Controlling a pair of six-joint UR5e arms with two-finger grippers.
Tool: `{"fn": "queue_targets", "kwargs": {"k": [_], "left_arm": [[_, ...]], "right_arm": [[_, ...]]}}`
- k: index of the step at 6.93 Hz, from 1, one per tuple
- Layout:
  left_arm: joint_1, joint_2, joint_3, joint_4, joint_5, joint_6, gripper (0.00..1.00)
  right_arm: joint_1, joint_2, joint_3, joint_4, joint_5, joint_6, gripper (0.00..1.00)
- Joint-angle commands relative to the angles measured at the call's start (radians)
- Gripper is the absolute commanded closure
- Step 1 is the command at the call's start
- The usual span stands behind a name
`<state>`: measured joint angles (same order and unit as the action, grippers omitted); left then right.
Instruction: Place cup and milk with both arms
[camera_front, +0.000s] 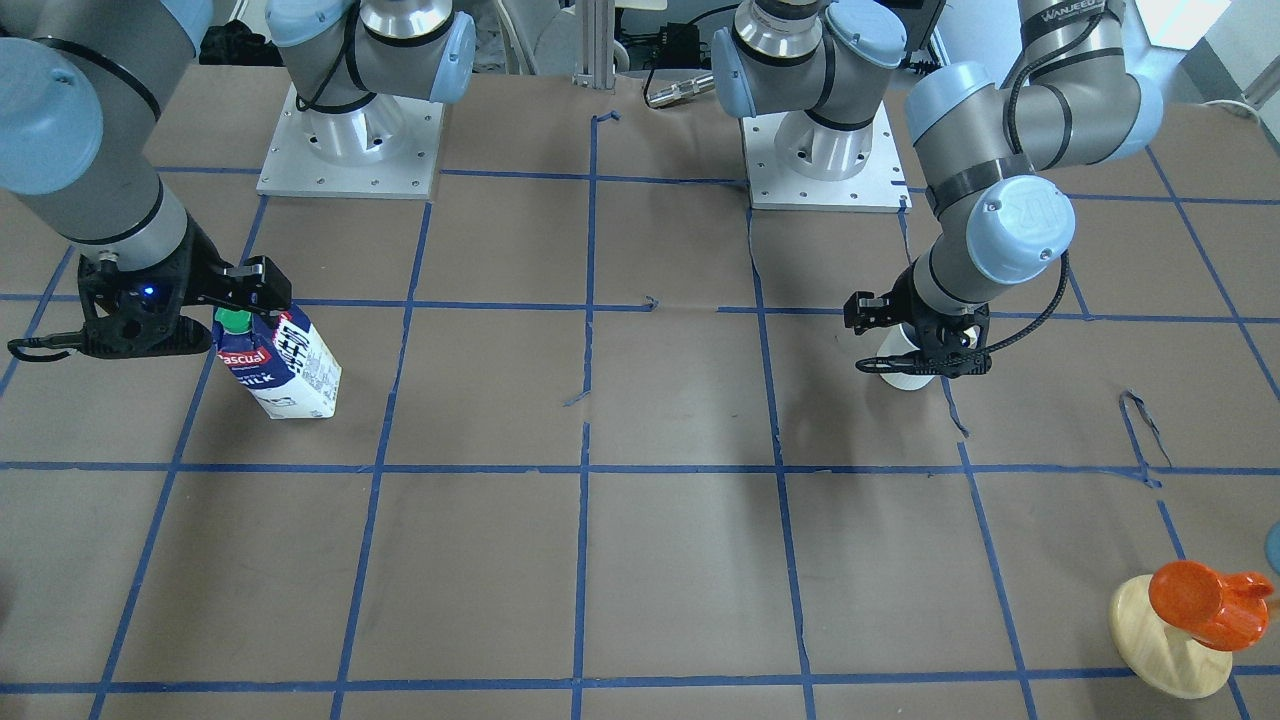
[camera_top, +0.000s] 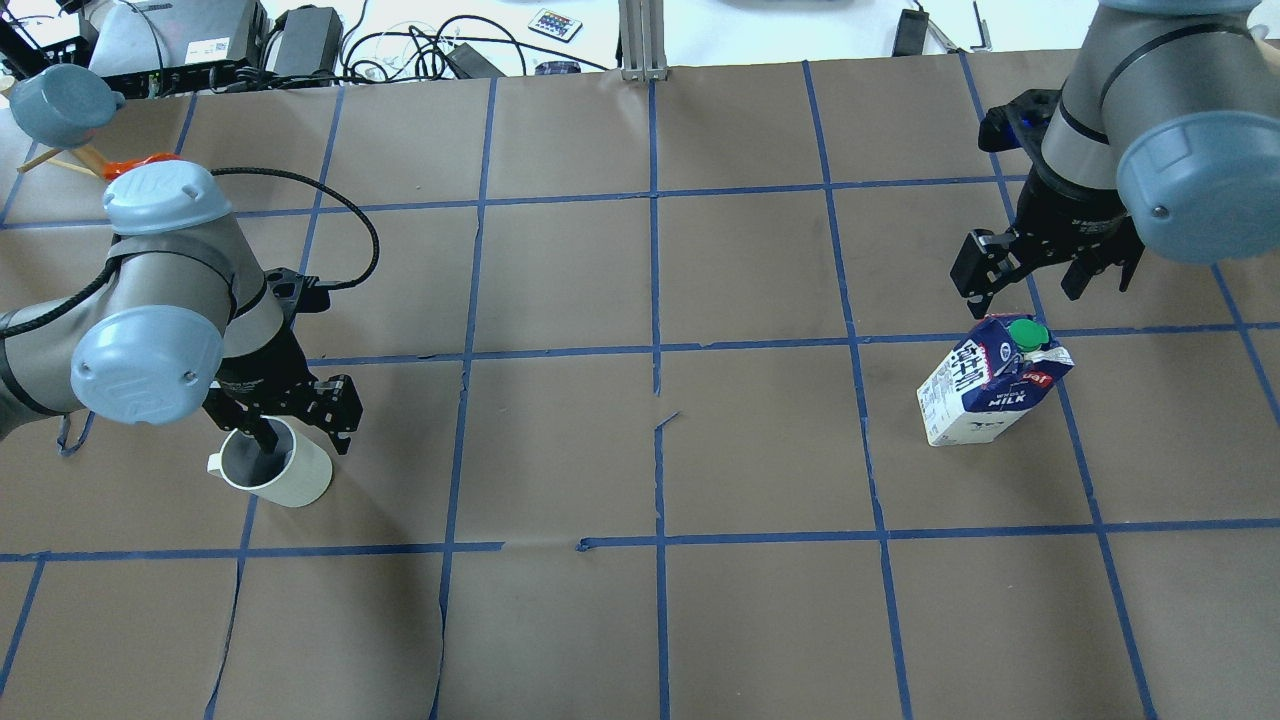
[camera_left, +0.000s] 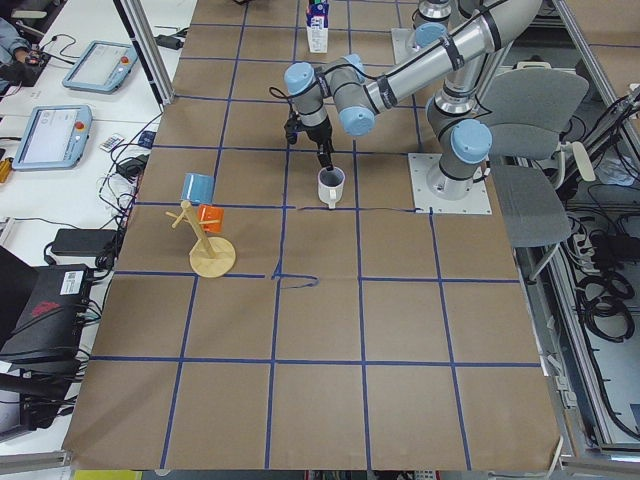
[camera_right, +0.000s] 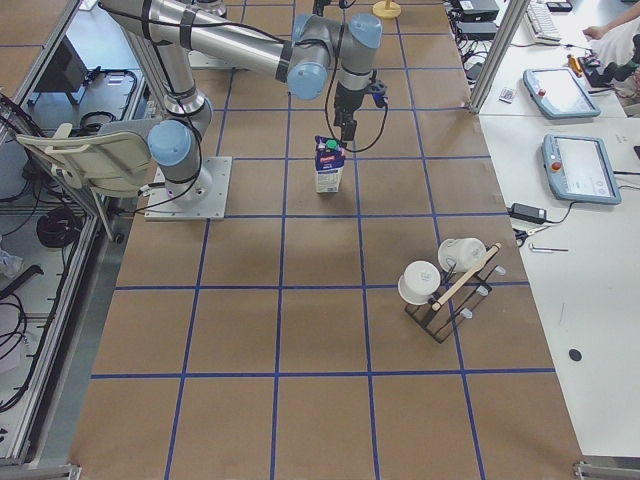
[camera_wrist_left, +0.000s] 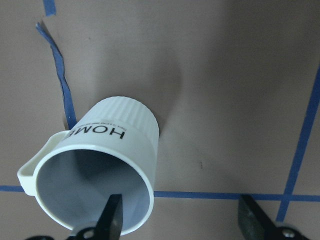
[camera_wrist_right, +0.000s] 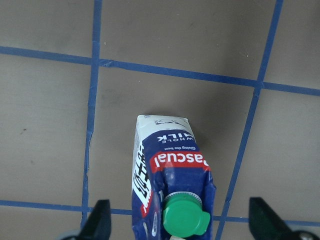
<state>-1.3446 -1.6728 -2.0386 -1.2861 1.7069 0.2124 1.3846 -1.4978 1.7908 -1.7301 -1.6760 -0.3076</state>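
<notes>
My right gripper is going to grip the milk carton by its gable top (camera_front: 250, 340) next, so that it can place the milk beside the white cup (camera_front: 907, 379).
The white "HOME" cup (camera_top: 290, 478) stands upright on the left of the table, handle toward the left table end; it also shows in the left wrist view (camera_wrist_left: 115, 145). My left gripper (camera_top: 300, 425) is open and straddles its rim: one finger (camera_wrist_left: 112, 215) is inside the cup, the other (camera_wrist_left: 252, 220) outside. The blue and white milk carton (camera_top: 985, 390) with a green cap (camera_wrist_right: 184, 215) stands upright on the right. My right gripper (camera_top: 1040, 285) is open and empty, just above the carton's top, one finger on each side of it.
A wooden mug tree (camera_front: 1175, 640) with an orange cup (camera_front: 1200, 600) and a blue cup (camera_top: 55, 100) stands at the left table end. A rack with white cups (camera_right: 445, 285) stands at the right end. The arm bases (camera_front: 350, 150) are at the robot's edge.
</notes>
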Motion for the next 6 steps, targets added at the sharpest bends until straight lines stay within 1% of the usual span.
{"fn": "queue_targets", "kwargs": {"k": [1,2,3,4,5,6], "left_arm": [[0.001,-0.016,-0.003,0.008,0.010,0.005,0.93],[0.001,-0.022,-0.003,0.008,0.035,0.004,1.00],[0.001,-0.022,-0.002,0.008,0.037,0.004,1.00],[-0.002,-0.021,0.003,0.008,0.037,0.002,1.00],[-0.008,-0.013,0.008,0.010,0.037,-0.001,1.00],[-0.036,-0.001,0.009,0.011,0.036,-0.027,1.00]], "right_arm": [[-0.032,0.008,0.041,-0.022,0.002,0.002,0.00],[-0.032,0.016,0.044,-0.025,0.002,0.004,0.00],[-0.033,0.021,0.045,-0.025,0.002,0.005,0.00],[-0.032,0.024,0.045,-0.025,0.004,0.008,0.05],[-0.033,0.024,0.044,-0.026,0.033,0.027,0.19],[-0.033,0.024,0.044,-0.026,0.070,0.037,0.28]]}}
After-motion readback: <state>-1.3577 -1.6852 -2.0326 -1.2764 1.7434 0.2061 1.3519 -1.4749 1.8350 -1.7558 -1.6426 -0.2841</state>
